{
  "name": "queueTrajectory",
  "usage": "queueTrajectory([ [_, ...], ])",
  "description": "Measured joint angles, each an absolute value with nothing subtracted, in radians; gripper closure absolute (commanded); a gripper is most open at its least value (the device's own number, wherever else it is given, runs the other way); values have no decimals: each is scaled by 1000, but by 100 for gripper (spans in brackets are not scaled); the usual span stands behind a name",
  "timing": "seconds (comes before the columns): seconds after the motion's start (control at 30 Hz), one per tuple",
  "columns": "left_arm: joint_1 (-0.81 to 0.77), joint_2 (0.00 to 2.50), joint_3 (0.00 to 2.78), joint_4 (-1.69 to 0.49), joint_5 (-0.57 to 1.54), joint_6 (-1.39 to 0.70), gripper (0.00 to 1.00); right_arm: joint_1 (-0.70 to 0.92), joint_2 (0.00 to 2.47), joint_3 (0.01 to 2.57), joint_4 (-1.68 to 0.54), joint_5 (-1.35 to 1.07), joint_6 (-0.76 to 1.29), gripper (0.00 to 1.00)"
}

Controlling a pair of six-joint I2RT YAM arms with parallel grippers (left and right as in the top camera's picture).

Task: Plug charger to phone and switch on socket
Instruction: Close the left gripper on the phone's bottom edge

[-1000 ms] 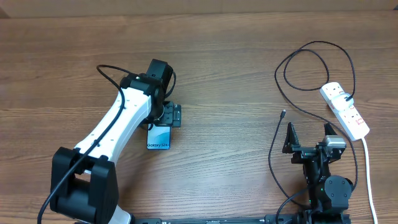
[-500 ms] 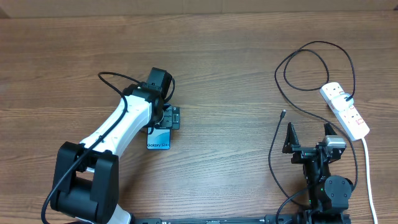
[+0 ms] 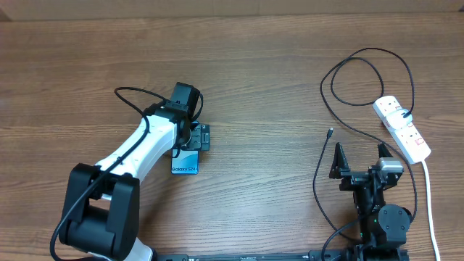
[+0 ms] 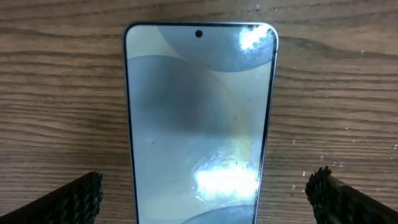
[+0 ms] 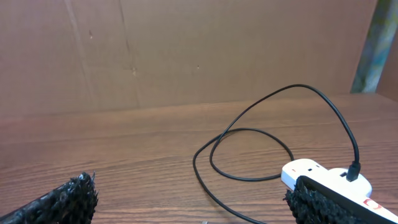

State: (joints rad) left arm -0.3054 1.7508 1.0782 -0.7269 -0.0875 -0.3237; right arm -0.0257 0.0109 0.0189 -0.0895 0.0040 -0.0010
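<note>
My left gripper grabs the phone across its long side edges next, so that the near text end stays free for the charger to be plugged in.
The phone (image 3: 185, 163) lies flat on the wooden table left of centre, with its "Galaxy S24+" text at the near end. My left gripper (image 3: 193, 141) hangs over its far end and hides that end in the overhead view. In the left wrist view the phone (image 4: 199, 118) lies between my open fingers (image 4: 206, 186), with a gap on each side. The charger cable (image 3: 362, 76) loops from its black plug (image 3: 407, 114) in the white socket strip (image 3: 403, 129) to a loose tip (image 3: 330, 132). My right gripper (image 3: 360, 156) is open and empty, near the tip; the right wrist view (image 5: 193, 199) shows the cable (image 5: 249, 134) and strip (image 5: 311, 171) ahead.
The strip's thick white cord (image 3: 429, 196) runs down the right edge of the table. The robot's own black cables trail beside the right arm base (image 3: 317, 188). A brown board wall (image 5: 186, 50) stands behind the table.
My left arm's wrist has shifted slightly nearer while the gripper stays over the phone's far end. The right arm, cable and strip have not moved.
</note>
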Motion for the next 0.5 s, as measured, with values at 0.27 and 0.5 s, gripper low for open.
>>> queueTrajectory([
  [0.27,-305,1833,1080,-727,-80,-331,0,-26,11,19,-90,4,-1,0],
  [0.5,-299,1856,1102,-747,-53,-335,7,-26,11,19,-90,4,-1,0],
])
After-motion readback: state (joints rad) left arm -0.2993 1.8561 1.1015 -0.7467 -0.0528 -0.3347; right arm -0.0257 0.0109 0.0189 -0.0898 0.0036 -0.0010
